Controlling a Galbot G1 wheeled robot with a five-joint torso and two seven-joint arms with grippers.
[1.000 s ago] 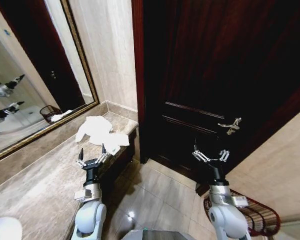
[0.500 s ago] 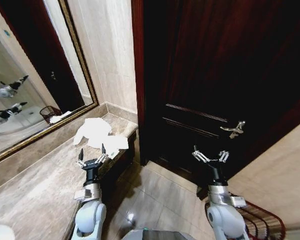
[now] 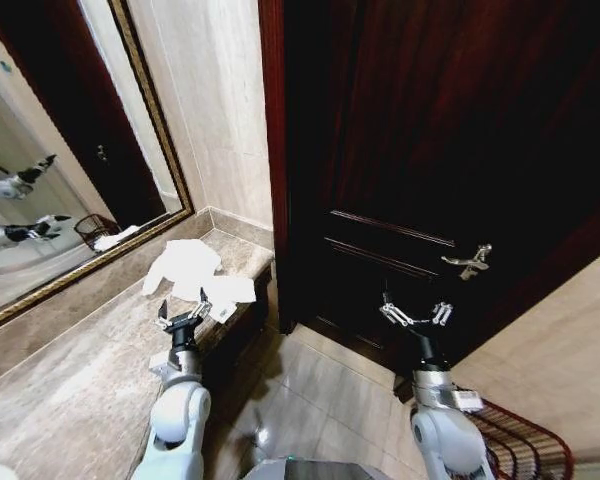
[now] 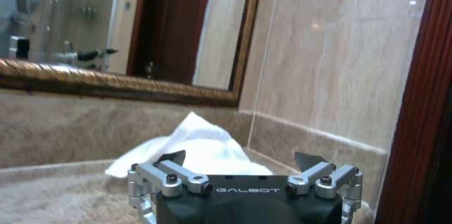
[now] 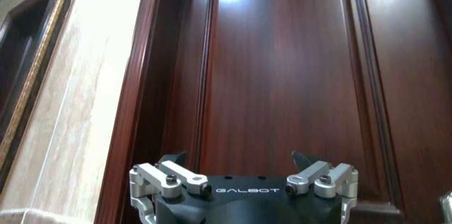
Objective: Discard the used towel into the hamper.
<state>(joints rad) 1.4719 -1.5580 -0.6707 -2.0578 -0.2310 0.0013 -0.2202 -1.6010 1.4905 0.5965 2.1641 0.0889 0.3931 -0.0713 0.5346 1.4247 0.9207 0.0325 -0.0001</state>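
The towel's bunched middle stands up while its loose edges lie spread on the marble, so my left gripper needs to grab the towel by that bunched middle next.
The used towel point(image 3: 186, 274) is a crumpled white heap on the marble counter point(image 3: 70, 380), near the counter's end by the wall. My left gripper point(image 3: 183, 312) hovers open just short of the towel's near edge, fingers spread and empty. In the left wrist view the towel point(image 4: 201, 147) lies right ahead of the left gripper point(image 4: 240, 159). My right gripper point(image 3: 412, 313) is open and empty over the floor, facing the dark door point(image 5: 282, 75); its wrist view shows the right gripper point(image 5: 240, 158) before the door panel. The hamper point(image 3: 525, 448), a reddish-brown wire basket, stands on the floor behind my right arm.
A gold-framed mirror point(image 3: 150, 130) runs along the counter's back. The dark wooden door point(image 3: 430, 150) with a metal lever handle point(image 3: 467, 262) stands close ahead. Tiled floor point(image 3: 320, 400) lies between the counter's end and the hamper.
The whole view has shifted as the camera moved. The left gripper now sits closer to the towel's edge. Both grippers stay open.
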